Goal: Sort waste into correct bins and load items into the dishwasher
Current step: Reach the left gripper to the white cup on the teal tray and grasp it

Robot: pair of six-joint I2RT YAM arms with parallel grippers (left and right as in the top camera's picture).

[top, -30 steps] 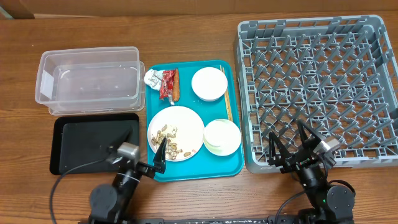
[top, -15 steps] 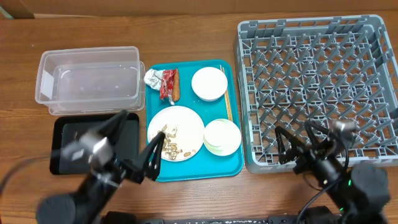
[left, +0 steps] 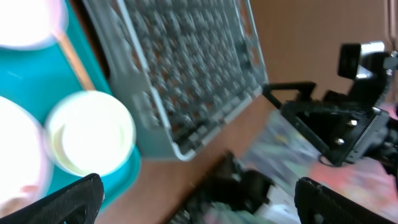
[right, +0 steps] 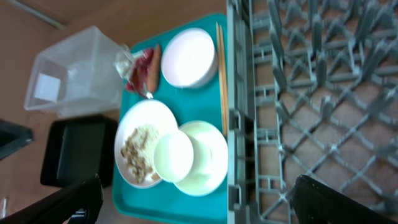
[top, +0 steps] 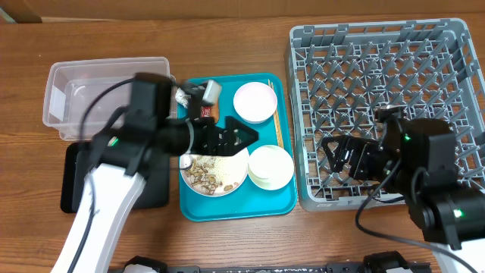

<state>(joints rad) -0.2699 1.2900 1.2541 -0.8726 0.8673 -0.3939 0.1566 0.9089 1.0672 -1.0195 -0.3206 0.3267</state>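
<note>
I will next take hold of the white cup's rim on the plate side with my left gripper, so the cup's far side stays free for my right gripper.
On the teal tray (top: 227, 209) lie a round white plate (top: 220, 171) with beige scraps, a white bowl (top: 255, 101), a bowl holding a white cup (top: 270, 166), chopsticks (top: 277, 125), a silvery wrapper (top: 185, 95), a red wrapper (top: 203, 111) and a sausage piece (top: 214, 111). My left gripper (top: 239, 139) hangs open and empty above the plate's far edge. My right gripper (top: 338, 158) is open and empty above the front left of the grey dish rack (top: 394, 68). The right wrist view shows the plate (right: 138, 146), the cup (right: 173, 155) and the chopsticks (right: 221, 74).
The clear tub (top: 76, 98) stands at the far left. The black tray (top: 74, 186) lies in front of it, partly hidden by my left arm. The left wrist view is blurred; it shows the rack (left: 186, 68) and the bowl with the cup (left: 90, 134).
Both arms have risen. The left gripper swung out over the teal tray. The right gripper stayed over the rack's front left.
</note>
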